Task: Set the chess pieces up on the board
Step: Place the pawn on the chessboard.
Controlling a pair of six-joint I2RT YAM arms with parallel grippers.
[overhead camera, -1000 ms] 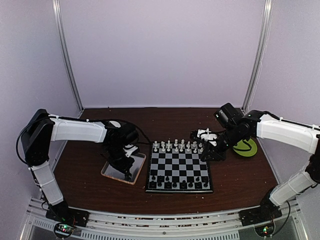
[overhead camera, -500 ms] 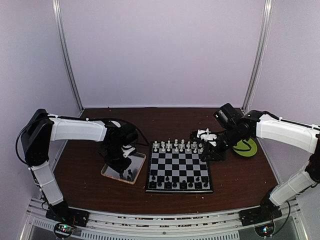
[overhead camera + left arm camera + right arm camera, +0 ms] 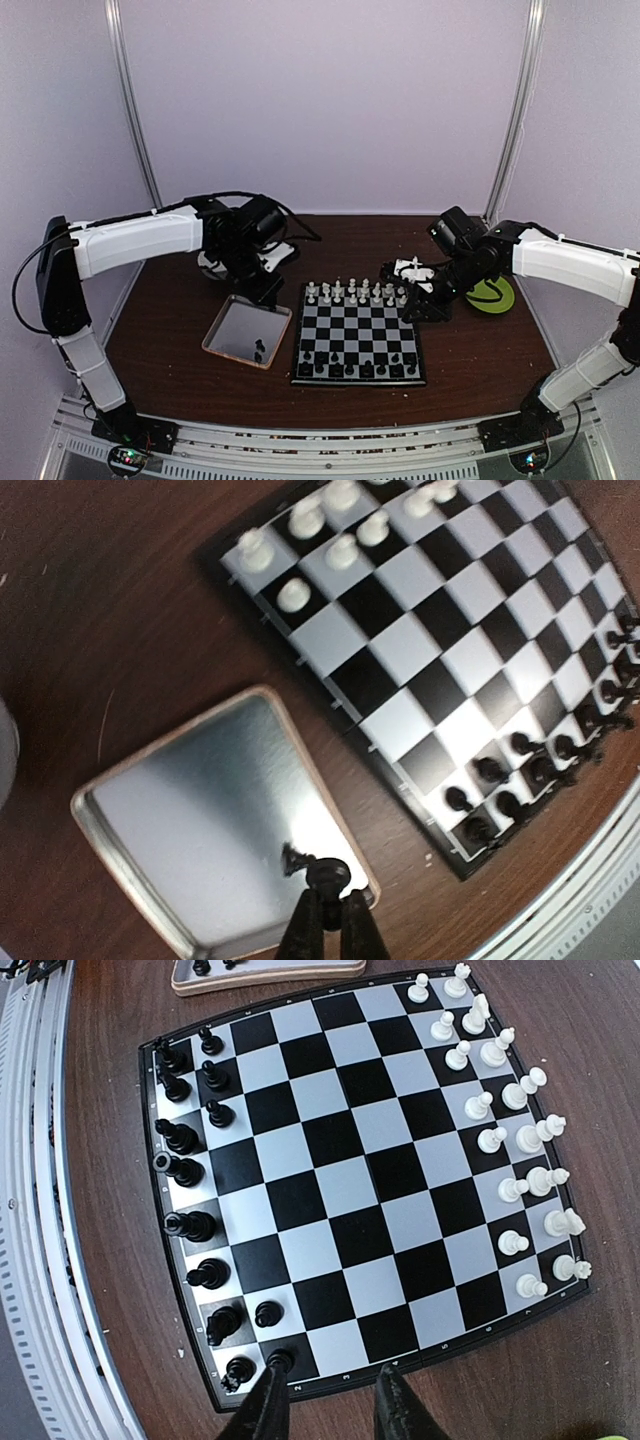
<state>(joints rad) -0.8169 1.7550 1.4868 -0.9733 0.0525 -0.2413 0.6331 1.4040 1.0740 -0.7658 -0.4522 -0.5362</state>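
Observation:
The black chess piece would fall into the silver tray, short of the board (image 3: 345,330), if I opened my left gripper now. I should keep holding the piece and move it about 12 cm to the right, over the board, and about 7 cm down before I let go.
The board (image 3: 345,330) lies mid-table with white chess pieces (image 3: 355,292) along its far rows and black ones (image 3: 360,368) along the near rows. My left gripper (image 3: 328,910) is shut on a black chess piece (image 3: 328,873), held high above the silver tray (image 3: 180,820). Two more black pieces (image 3: 293,858) lie in that tray. In the top view the left gripper (image 3: 266,292) hangs over the tray's far edge. My right gripper (image 3: 328,1405) is open over the board's right edge (image 3: 400,1365), one finger (image 3: 265,1400) beside a black pawn (image 3: 281,1359).
A green disc (image 3: 492,293) lies on the table right of the right gripper. A white object (image 3: 212,263) sits behind the left arm. The tray (image 3: 215,335) is just left of the board. A metal rail (image 3: 35,1210) runs along the table's near edge.
My left gripper has shut on a black piece in the tray and risen up and back with it. The right arm has not moved.

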